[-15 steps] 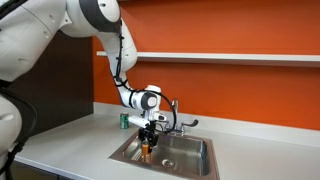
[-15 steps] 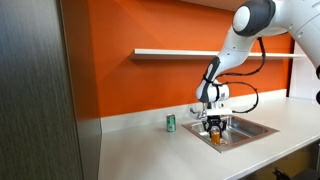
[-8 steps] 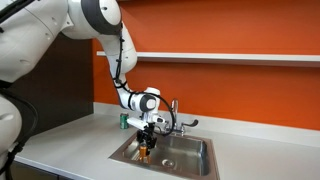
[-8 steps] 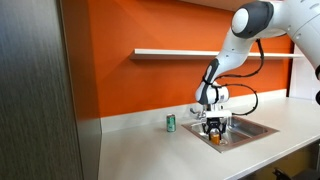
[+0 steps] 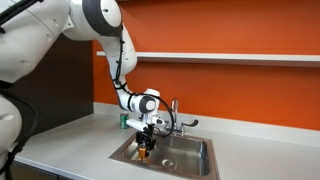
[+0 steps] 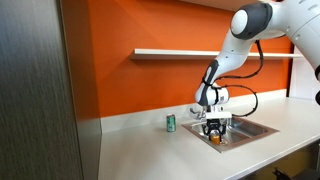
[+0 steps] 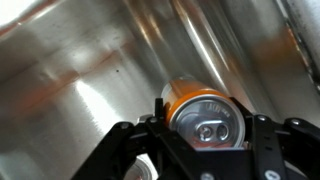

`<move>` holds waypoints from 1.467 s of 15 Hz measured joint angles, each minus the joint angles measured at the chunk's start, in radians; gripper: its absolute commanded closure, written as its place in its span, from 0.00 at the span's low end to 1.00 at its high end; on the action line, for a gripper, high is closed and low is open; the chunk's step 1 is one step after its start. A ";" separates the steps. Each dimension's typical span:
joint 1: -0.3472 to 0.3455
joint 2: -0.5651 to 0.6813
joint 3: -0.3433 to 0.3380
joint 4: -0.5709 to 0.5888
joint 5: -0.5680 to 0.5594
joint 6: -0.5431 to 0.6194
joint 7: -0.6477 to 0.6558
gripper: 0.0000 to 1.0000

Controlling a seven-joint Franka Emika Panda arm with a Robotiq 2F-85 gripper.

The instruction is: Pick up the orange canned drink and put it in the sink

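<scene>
The orange canned drink stands upright with its lower end [image 5: 141, 158] at the bottom of the sink inside the sink's rim, so it is time to release.
The orange canned drink [image 7: 203, 113] sits between my gripper's fingers [image 7: 205, 128], silvery top towards the wrist camera, with the steel wall of the sink [image 7: 70, 70] behind it. In both exterior views my gripper [image 5: 146, 143] [image 6: 214, 131] reaches down into the sink [image 5: 192, 158] [image 6: 252, 127] at its end nearest the green can, and the orange can [image 5: 145, 152] [image 6: 215, 138] shows just below the fingers. The fingers are shut on the can.
A green can [image 5: 124, 120] [image 6: 170, 123] stands on the counter beside the sink. The chrome faucet [image 5: 176, 118] rises at the sink's back rim. An orange wall with a white shelf [image 5: 230, 57] runs behind. A dark cabinet [image 6: 40, 90] stands at the counter's end.
The gripper with the orange can has sunk very slightly lower into the sink; otherwise nothing has visibly moved.
</scene>
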 measured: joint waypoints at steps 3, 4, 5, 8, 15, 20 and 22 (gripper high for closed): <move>0.000 0.004 0.000 0.000 0.000 0.000 0.000 0.62; 0.000 0.005 0.000 0.000 0.000 0.000 0.000 0.62; 0.000 0.007 0.000 0.000 0.000 0.000 0.000 0.62; 0.000 0.007 0.000 0.001 0.000 0.000 0.000 0.62; -0.001 0.007 0.000 0.001 0.000 0.000 0.000 0.00; -0.002 0.007 0.000 0.008 0.000 0.000 0.000 0.00; -0.002 0.005 0.000 0.011 0.000 0.000 0.000 0.00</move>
